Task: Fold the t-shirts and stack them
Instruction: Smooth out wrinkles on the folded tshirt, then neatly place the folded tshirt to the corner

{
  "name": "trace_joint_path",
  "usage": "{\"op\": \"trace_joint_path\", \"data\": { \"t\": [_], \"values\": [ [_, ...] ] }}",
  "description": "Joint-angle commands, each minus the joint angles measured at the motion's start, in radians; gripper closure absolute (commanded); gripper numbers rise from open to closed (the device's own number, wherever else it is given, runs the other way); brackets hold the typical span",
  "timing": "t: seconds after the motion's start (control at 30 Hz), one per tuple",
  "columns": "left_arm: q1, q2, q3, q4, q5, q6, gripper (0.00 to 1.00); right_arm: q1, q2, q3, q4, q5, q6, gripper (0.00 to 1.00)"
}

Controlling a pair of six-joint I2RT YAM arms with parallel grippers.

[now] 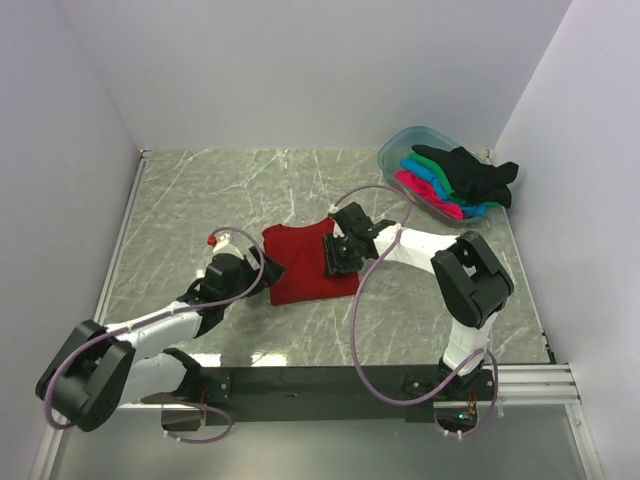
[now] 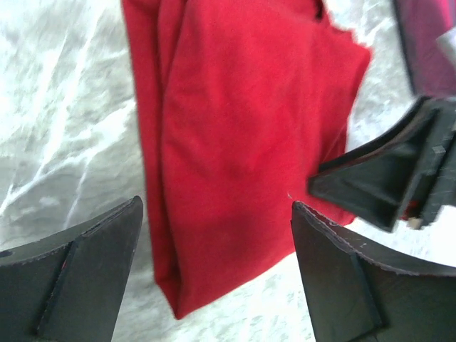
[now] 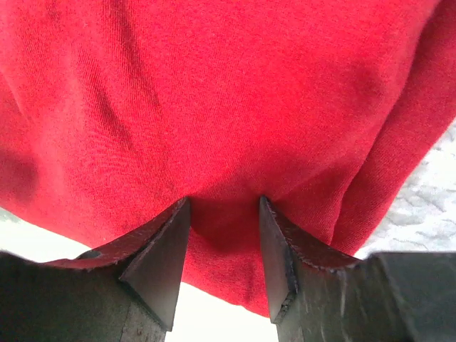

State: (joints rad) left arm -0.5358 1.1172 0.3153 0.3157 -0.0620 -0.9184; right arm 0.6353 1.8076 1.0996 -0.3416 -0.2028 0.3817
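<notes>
The robot's left gripper will next grab the folded red t-shirt by its side edge away from the tub, to drag the t-shirt flat for stacking.
A dark red t-shirt (image 1: 305, 265) lies folded in the middle of the table. My left gripper (image 1: 268, 272) is at its left edge, open, with the folded corner of the red t-shirt (image 2: 242, 107) lying between and beyond the spread jaws (image 2: 216, 203), untouched. My right gripper (image 1: 335, 255) is at the shirt's right edge, and its jaws (image 3: 224, 203) are parted over the red cloth (image 3: 214, 85), which lies flat beneath them. The black (image 1: 480, 175), green (image 1: 432, 165), bright blue (image 1: 425, 178) and hot pink (image 1: 425, 190) t-shirts are piled in the tub.
The clear bluish tub (image 1: 395, 150) stands at the back right corner, with the black shirt hanging over its rim. White walls close the table on three sides. A black rail (image 1: 330, 382) with the arm bases runs along the near edge.
</notes>
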Motion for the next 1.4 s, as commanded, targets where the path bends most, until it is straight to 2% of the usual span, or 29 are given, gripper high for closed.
{"op": "trace_joint_path", "data": {
  "t": [0.0, 0.43, 0.7, 0.93, 1.2, 1.3, 1.33, 1.37],
  "values": [
    [0.025, 0.044, -0.028, 0.121, 0.097, -0.011, 0.09, 0.006, 0.076, -0.015, 0.03, 0.029, 0.011, 0.49],
    [0.071, 0.254, -0.032, 0.275, 0.114, -0.019, 0.09, 0.006, 0.059, -0.061, 0.038, 0.043, 0.009, 0.49],
    [0.073, 0.377, -0.035, 0.376, 0.133, -0.036, 0.13, 0.007, 0.044, -0.067, 0.038, 0.037, 0.009, 0.49],
    [0.069, 0.467, 0.005, 0.431, 0.175, -0.031, 0.32, 0.018, 0.039, -0.061, 0.038, 0.031, 0.011, 0.49],
    [0.046, 0.542, 0.034, 0.474, 0.206, -0.04, 0.39, 0.033, 0.055, -0.046, 0.038, 0.023, 0.016, 0.49],
    [0.031, 0.559, 0.067, 0.439, 0.189, -0.025, 0.52, 0.038, 0.059, -0.035, 0.033, 0.023, 0.016, 0.49],
    [0.031, 0.556, 0.08, 0.424, 0.18, -0.023, 0.62, 0.04, 0.056, -0.035, 0.032, 0.025, 0.016, 0.49],
    [0.033, 0.553, 0.088, 0.383, 0.168, -0.004, 0.67, 0.04, 0.049, -0.034, 0.029, 0.028, 0.014, 0.49]
  ]
}}
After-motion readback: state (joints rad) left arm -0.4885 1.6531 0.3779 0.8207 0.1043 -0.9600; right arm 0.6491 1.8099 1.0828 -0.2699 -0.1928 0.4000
